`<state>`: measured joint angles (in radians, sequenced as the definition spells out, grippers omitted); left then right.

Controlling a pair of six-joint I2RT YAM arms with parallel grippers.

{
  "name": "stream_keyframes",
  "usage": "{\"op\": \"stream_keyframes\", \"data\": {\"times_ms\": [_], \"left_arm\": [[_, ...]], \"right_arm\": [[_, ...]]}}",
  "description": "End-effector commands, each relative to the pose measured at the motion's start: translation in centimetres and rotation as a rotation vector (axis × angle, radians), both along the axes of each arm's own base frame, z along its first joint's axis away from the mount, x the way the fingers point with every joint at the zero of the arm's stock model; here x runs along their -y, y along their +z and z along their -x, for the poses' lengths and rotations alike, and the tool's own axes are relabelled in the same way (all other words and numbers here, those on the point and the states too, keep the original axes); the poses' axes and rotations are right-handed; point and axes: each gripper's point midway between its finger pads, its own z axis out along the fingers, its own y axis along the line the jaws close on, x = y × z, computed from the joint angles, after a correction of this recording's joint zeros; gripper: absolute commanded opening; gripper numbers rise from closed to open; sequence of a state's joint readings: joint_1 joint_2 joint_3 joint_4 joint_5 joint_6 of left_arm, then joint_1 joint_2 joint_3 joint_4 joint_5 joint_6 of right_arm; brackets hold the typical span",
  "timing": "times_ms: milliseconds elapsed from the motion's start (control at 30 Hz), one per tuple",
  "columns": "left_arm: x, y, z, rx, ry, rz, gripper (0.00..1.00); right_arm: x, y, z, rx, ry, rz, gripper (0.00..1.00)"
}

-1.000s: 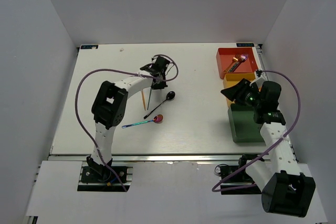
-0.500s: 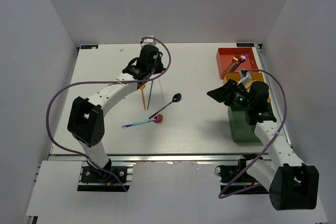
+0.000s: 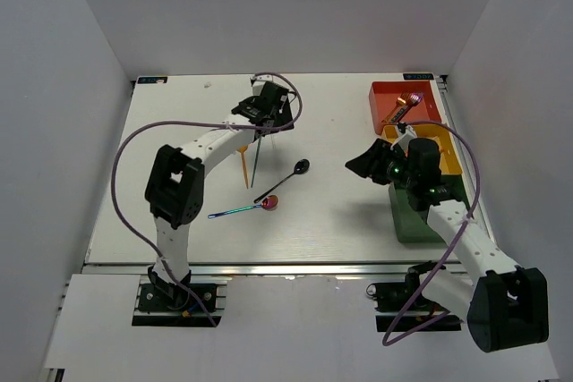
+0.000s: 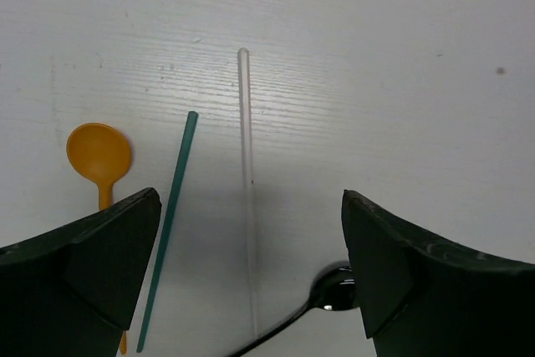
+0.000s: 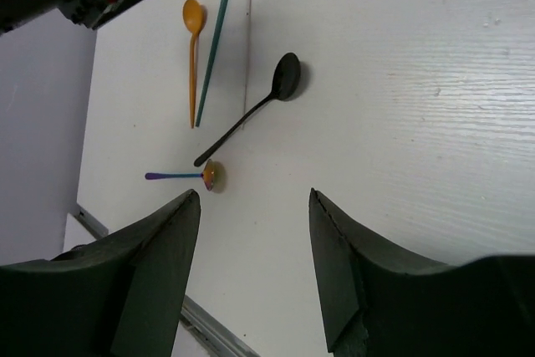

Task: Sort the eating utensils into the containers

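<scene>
My left gripper grabs the pale clear chopstick (image 4: 247,181) across its body next, away from its tips. An end stays free to hand over to my right gripper.
Several eating utensils lie on the white table: an orange spoon (image 3: 243,165), a teal chopstick (image 3: 256,160), a black spoon (image 3: 288,177) and an iridescent spoon (image 3: 243,210). The left wrist view also shows a pale clear chopstick (image 4: 247,181) beside the teal chopstick (image 4: 170,227). My left gripper (image 3: 269,115) hovers open over their far ends, holding nothing. At the right stand the containers: red tray (image 3: 391,95) with utensils inside, yellow tray (image 3: 448,157) and green tray (image 3: 414,219). My right gripper (image 3: 363,163) is open and empty, just left of the trays.
The table's near edge, a metal rail (image 5: 209,328), shows below the right fingers. The left arm's purple cable (image 3: 134,145) loops over the table's left side. White walls close in the table on three sides.
The left gripper has opened wide and shifted slightly right above the chopsticks. The right gripper has moved left, off the trays, toward the middle of the table.
</scene>
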<state>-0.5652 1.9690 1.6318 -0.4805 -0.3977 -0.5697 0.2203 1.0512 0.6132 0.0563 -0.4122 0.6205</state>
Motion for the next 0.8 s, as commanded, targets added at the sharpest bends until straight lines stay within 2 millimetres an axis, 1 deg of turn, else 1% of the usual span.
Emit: {"op": "stream_keyframes", "data": {"times_ms": [0, 33, 67, 100, 167, 200, 233, 267, 300, 333, 400, 433, 533, 633, 733, 767], "left_arm": [[-0.9, -0.9, -0.1, -0.029, 0.044, -0.102, 0.98], [-0.7, -1.3, -0.4, -0.033, 0.049, -0.105, 0.98], [-0.6, -2.6, -0.6, -0.053, 0.050, -0.119, 0.98], [-0.3, -2.3, -1.1, -0.046, 0.049, -0.113, 0.94], [0.0, -3.1, -1.6, -0.059, 0.050, -0.123, 0.87], [-0.2, -4.9, -1.6, -0.098, 0.055, -0.157, 0.76], [0.2, -4.5, -2.2, -0.088, 0.057, -0.152, 0.71], [0.3, -5.0, -2.4, -0.096, 0.056, -0.158, 0.68], [0.5, -5.9, -2.6, -0.111, 0.054, -0.169, 0.61], [0.5, -6.4, -2.6, -0.118, 0.053, -0.173, 0.58], [0.4, -7.0, -2.7, -0.125, 0.054, -0.177, 0.55], [0.3, -7.7, -2.6, -0.134, 0.058, -0.192, 0.53], [0.0, -8.8, -2.4, -0.156, 0.062, -0.204, 0.52], [-0.3, -10.0, -1.9, -0.181, 0.057, -0.206, 0.45], [0.1, -11.0, -1.6, -0.195, 0.040, -0.189, 0.37], [0.2, -11.6, -1.4, -0.210, 0.032, -0.186, 0.34]], "right_arm": [[1.2, 1.8, -0.6, 0.064, -0.067, 0.045, 0.60], [1.3, 1.9, -0.5, 0.073, -0.068, 0.056, 0.60], [1.6, 1.7, -0.1, 0.061, -0.073, 0.071, 0.61], [1.7, 1.8, -0.1, 0.063, -0.075, 0.081, 0.60], [2.0, 2.1, 0.2, 0.081, -0.075, 0.096, 0.60], [2.0, 2.1, 0.4, 0.079, -0.073, 0.100, 0.60], [2.1, 2.0, 0.5, 0.077, -0.075, 0.103, 0.60], [2.3, 2.0, 0.6, 0.085, -0.077, 0.108, 0.61], [2.3, 2.0, 0.8, 0.086, -0.077, 0.110, 0.61], [2.3, 2.1, 0.9, 0.089, -0.078, 0.110, 0.61], [2.4, 1.7, 1.1, 0.085, -0.077, 0.114, 0.61], [2.4, 1.6, 1.2, 0.083, -0.076, 0.115, 0.61], [2.3, 1.3, 1.3, 0.078, -0.069, 0.117, 0.60], [2.4, 1.1, 1.3, 0.075, -0.069, 0.117, 0.61], [2.3, 1.1, 1.3, 0.076, -0.070, 0.114, 0.60], [2.3, 1.1, 1.3, 0.076, -0.066, 0.111, 0.61]]}}
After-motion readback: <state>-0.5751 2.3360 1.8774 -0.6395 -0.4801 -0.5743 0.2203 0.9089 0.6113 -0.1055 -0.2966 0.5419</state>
